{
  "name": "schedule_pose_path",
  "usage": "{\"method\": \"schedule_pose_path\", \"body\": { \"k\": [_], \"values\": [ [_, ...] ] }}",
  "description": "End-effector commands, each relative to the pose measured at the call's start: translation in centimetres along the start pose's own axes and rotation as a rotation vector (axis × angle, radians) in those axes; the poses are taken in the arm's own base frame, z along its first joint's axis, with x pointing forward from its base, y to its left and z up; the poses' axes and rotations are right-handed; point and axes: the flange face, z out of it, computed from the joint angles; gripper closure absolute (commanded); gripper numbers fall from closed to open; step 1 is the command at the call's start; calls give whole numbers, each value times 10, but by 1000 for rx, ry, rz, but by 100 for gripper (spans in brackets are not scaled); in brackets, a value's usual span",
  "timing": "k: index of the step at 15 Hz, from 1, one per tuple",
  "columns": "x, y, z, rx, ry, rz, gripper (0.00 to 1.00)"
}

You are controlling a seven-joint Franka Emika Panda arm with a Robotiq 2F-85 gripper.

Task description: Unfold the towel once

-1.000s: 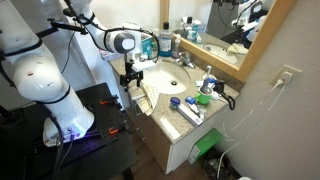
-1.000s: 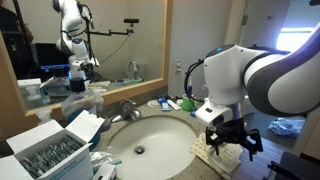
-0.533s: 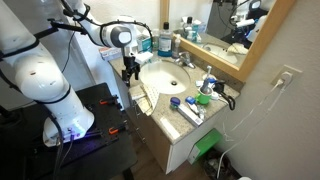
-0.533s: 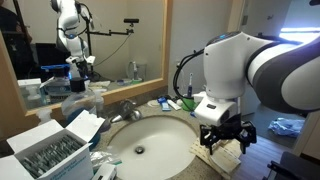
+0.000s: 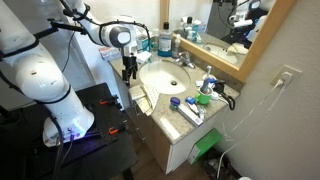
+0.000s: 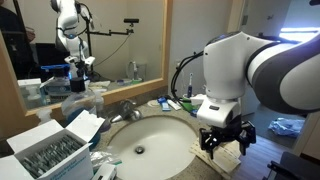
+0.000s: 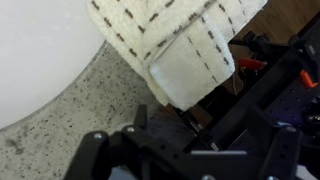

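My gripper pinches the towel [image 7: 172, 45] next by the loose corner of its folded-over flap, near the counter's front edge, to unfold that layer once.
The towel [image 7: 172, 45] is a cream cloth with dashed stitching. It lies folded on the speckled counter's front edge, beside the white sink basin [image 5: 165, 78], and its end hangs over the edge. It shows in both exterior views [image 5: 143, 97] [image 6: 228, 152]. My gripper [image 7: 190, 150] hovers just above it with its fingers spread and nothing between them. The gripper also shows in both exterior views [image 5: 128, 70] [image 6: 222, 140].
The sink basin [image 6: 150, 140] with its faucet [image 6: 125, 110] fills the middle of the counter. Toiletries and a white and blue packet [image 5: 192, 112] crowd one end. An open box [image 6: 50, 150] stands at the other end. A mirror [image 5: 230, 25] backs the counter.
My gripper has risen a little above the towel and shifted slightly towards the counter's end. The towel has not visibly moved.
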Motion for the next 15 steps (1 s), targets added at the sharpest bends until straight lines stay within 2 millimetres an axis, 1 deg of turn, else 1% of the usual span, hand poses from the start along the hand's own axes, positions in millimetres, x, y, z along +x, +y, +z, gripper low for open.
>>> {"method": "schedule_pose_path", "body": {
  "k": [1,4,6,9,11,13,15],
  "values": [
    [-7,5,6,7,-5,-40,0],
    [-12,6,17,26,-9,-95,0],
    [-12,1,20,30,-41,-164,0],
    [-17,0,26,16,-63,-237,0],
    [-16,2,27,-6,-65,-281,0],
    [-11,7,29,-17,-66,-305,0],
    [-12,9,33,-17,-64,-315,0]
  ]
}}
